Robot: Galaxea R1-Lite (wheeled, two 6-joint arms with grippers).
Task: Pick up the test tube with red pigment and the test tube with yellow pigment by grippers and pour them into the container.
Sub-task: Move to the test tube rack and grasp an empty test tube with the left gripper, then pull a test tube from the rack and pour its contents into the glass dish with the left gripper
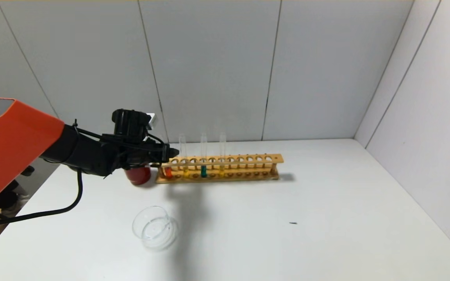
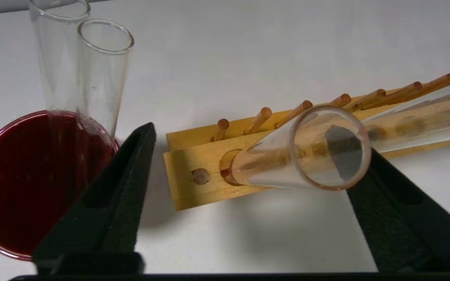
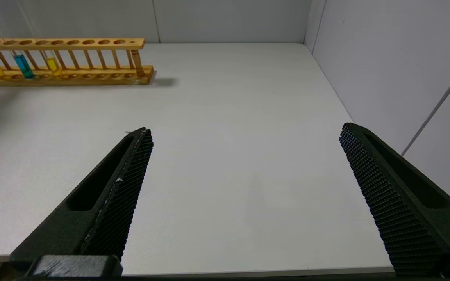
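Observation:
The rack's top board closes around the lower half of the test tube, so my left gripper next needs to grab the tube by its bare glass above the board (image 2: 277, 161).
My left gripper (image 1: 172, 153) is at the left end of the wooden rack (image 1: 248, 160), open. In the left wrist view (image 2: 256, 144) its fingers stand wide apart around the tube in the rack's end hole. That tube's open mouth (image 2: 328, 148) lies close to one finger. It is the red-pigment tube, and its red-orange liquid (image 1: 165, 172) shows low in the rack. Yellow-pigment tubes (image 1: 186, 171) (image 1: 222, 170) stand either side of a teal tube (image 1: 203, 171). The clear glass container (image 1: 155, 228) sits on the table nearer me. My right gripper (image 3: 246, 130) is open and empty over bare table.
A dark red cup (image 1: 138, 175) stands just left of the rack and holds two empty glass tubes (image 2: 100, 78). The rack also shows far off in the right wrist view (image 3: 92, 58). Grey walls close the back and the right side.

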